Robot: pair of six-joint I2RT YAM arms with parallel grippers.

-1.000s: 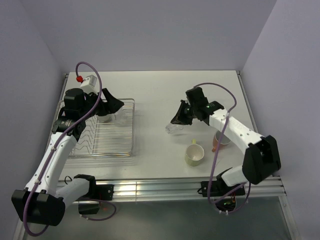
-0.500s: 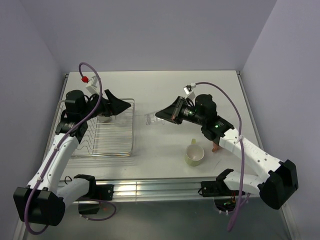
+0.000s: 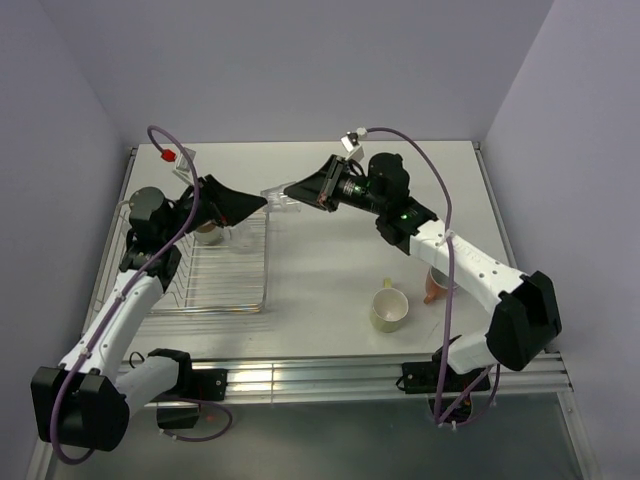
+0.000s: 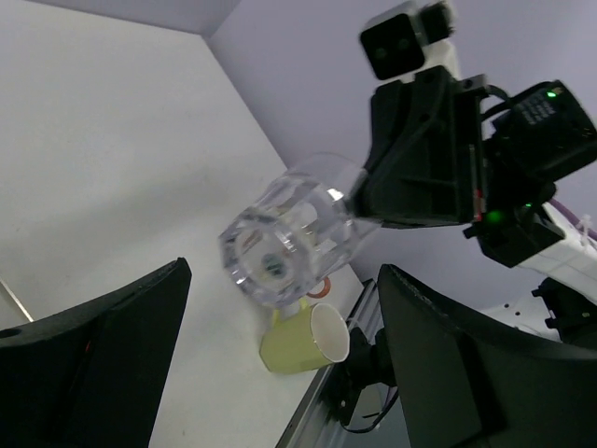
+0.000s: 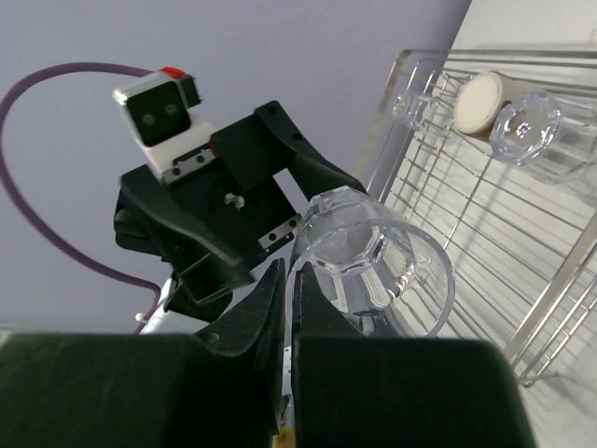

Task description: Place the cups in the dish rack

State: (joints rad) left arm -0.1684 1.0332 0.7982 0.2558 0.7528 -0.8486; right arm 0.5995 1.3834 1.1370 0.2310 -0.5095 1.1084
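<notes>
The left gripper grabs the clear glass tumbler around its base end (image 3: 270, 199) next, leaving the tumbler's rim free to go first into the dish rack (image 3: 262, 285).
My right gripper (image 3: 300, 193) is shut on the rim of a clear glass tumbler (image 3: 279, 197), held in the air on its side just off the dish rack's (image 3: 262, 285) far right corner. In the right wrist view the fingers (image 5: 270, 317) pinch the tumbler's wall (image 5: 373, 257). My left gripper (image 3: 250, 205) stands open, facing the tumbler (image 4: 289, 243), whose base is still short of its spread fingers (image 4: 103, 364). Inside the rack (image 5: 504, 215) lie a clear tumbler (image 5: 525, 131), a second clear one (image 5: 410, 103) and a brown-and-cream cup (image 3: 208, 232).
A pale yellow-green mug (image 3: 389, 308) stands on the table near the front right. A salmon-orange mug (image 3: 433, 287) is beside it, partly hidden under my right forearm. The table's rail runs along the near edge (image 3: 330, 375).
My right arm lifted the tumbler off the mid table and carried it left to the rack's corner. My left gripper rose from the rack and turned toward the tumbler, already open.
</notes>
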